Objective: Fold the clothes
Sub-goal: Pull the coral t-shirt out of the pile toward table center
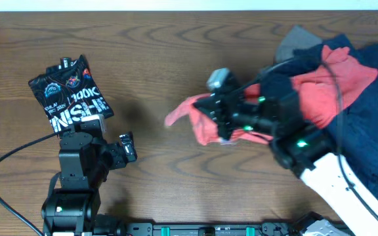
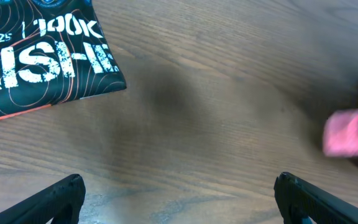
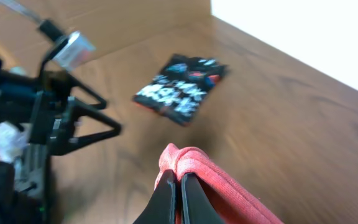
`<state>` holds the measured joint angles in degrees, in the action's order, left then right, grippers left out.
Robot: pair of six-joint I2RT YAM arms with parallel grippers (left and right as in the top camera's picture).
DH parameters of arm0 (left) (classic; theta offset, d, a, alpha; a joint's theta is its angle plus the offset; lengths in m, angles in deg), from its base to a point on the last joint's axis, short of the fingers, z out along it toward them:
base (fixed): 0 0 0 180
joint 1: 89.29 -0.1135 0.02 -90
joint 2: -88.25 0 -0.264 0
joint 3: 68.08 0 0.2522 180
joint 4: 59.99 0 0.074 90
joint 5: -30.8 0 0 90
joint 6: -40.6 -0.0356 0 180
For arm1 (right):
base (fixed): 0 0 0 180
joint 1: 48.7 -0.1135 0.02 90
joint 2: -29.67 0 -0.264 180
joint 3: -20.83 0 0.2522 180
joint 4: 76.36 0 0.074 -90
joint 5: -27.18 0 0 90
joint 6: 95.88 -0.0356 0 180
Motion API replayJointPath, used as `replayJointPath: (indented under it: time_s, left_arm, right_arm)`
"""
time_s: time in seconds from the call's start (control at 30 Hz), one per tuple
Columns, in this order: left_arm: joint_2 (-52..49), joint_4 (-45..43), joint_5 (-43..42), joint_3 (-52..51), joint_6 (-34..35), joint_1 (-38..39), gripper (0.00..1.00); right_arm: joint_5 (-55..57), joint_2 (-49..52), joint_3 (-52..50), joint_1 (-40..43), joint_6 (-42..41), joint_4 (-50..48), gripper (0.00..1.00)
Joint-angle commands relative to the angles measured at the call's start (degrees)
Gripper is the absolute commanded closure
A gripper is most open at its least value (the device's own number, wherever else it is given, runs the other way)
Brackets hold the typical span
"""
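Note:
My left gripper takes hold of the leading end (image 1: 176, 116) of the red garment (image 1: 320, 92) near my right gripper next, to stretch the garment out for folding.
A red garment (image 1: 320, 92) trails from the clothes pile at the right toward the table's middle. My right gripper (image 1: 223, 121) is shut on a bunched edge of it (image 3: 188, 163) and holds it above the table; its pink tip shows blurred in the left wrist view (image 2: 351, 132). A folded black shirt with white print (image 1: 67, 92) lies at the far left, also in the left wrist view (image 2: 39, 59) and the right wrist view (image 3: 180, 87). My left gripper (image 2: 179, 196) is open and empty over bare wood, just right of the black shirt.
A pile of dark navy clothes (image 1: 366, 118) with a grey piece (image 1: 297, 39) sits at the right edge. A black cable (image 1: 12, 160) loops from the left arm base. The wooden table (image 1: 156, 59) spans the view.

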<state>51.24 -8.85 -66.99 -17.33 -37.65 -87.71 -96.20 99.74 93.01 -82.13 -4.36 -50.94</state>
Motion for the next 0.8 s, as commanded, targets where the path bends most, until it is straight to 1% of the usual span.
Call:
replayJointPath:
  time_s: [0.0,0.13,0.17,0.2,0.23,0.27,0.3,0.33,0.37,0.47,0.53,0.6,0.67,0.77]
  left_arm:
    - [0.02,-0.15,-0.59,1.11,-0.72,-0.33,0.02]
    - [0.02,-0.17,-0.59,1.11,-0.72,-0.33,0.02]
    - [0.02,-0.17,-0.59,1.11,-0.72,-0.33,0.02]
    - [0.02,-0.22,-0.59,1.11,-0.72,-0.33,0.02]
    - [0.02,-0.42,-0.61,1.11,-0.72,-0.33,0.02]
    - [0.02,-0.57,-0.61,1.11,-0.72,-0.33,0.02]
    - [0.02,-0.66,-0.59,1.11,-0.72,-0.33,0.02]
    - [0.02,-0.83,-0.61,1.11,-0.7,-0.33,0.02]
    - [0.02,-1.01,-0.63,1.11,-0.68,-0.33,0.02]
    - [0.02,-2.29,-0.63,1.11,2.64,-0.33,0.02]
    - [-0.15,-3.74,-0.63,1.07,6.54,-0.33,0.02]
    - [-0.96,-5.05,-0.87,0.94,8.96,-0.17,0.02]
    - [-2.69,-6.86,-3.85,0.68,9.42,0.2,0.02]
    - [-7.65,-9.46,-8.9,0.63,10.08,1.7,0.02]
  right_arm:
    - [0.92,3.41,0.2,-4.96,-0.83,-1.09,0.99]
    - [8.7,7.72,0.2,-8.37,-0.85,-1.16,0.99]
    - [11.63,8.57,0.2,-8.68,-0.87,-1.11,0.97]
    - [13.92,9.05,0.2,-8.7,-1.16,-1.05,0.88]
    - [17.49,9.35,0.2,-8.5,-2.25,-0.9,0.63]
    - [20.33,9.33,0.2,-8.15,-3.1,-0.61,0.46]
    - [23.34,9.18,0.2,-7.63,-3.87,-0.28,0.32]
    - [25.77,8.79,0.22,-7.04,-4.57,0.0,0.15]
    - [28.76,8.31,0.22,-6.16,-5.51,0.66,0.01]
    - [37.22,5.77,0.24,-2.97,-9.68,4.63,0.01]
    - [42.27,3.3,0.24,0.04,-12.98,9.81,0.01]
    - [45.92,1.03,0.24,3.34,-15.8,15.61,0.01]
    - [48.24,-0.94,0.24,7.23,-18.08,21.64,0.01]
    - [48.59,-2.64,0.24,13.25,-20.02,29.42,0.01]
